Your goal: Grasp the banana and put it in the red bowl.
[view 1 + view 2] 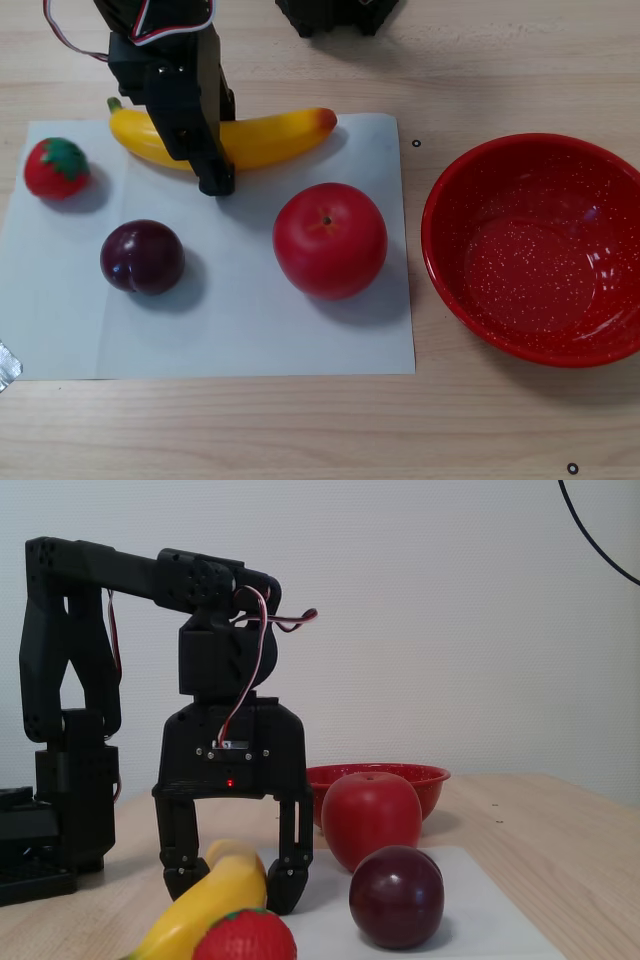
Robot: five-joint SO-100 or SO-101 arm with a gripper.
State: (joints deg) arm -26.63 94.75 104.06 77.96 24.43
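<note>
I should grab the yellow banana next by the middle of its curved body [245,144] with my gripper. Then I can put it in the red bowl.
The yellow banana [270,137] lies on the white paper at the back, with its green stem to the left and its orange-red end to the right in the other view. It also shows in the fixed view [225,890]. My black gripper [192,140] is lowered over its left half. In the fixed view the gripper [232,888] is open, with one finger on each side of the banana, close to it but not squeezing it. The red bowl [535,330] sits empty on the wood to the right of the paper, and its rim shows behind the apple in the fixed view [420,775].
On the paper [230,330] are a red apple [330,240], a dark purple plum [142,257] and a red strawberry [56,168]. The arm's base [60,800] stands at the left in the fixed view. Bare wooden table surrounds the paper.
</note>
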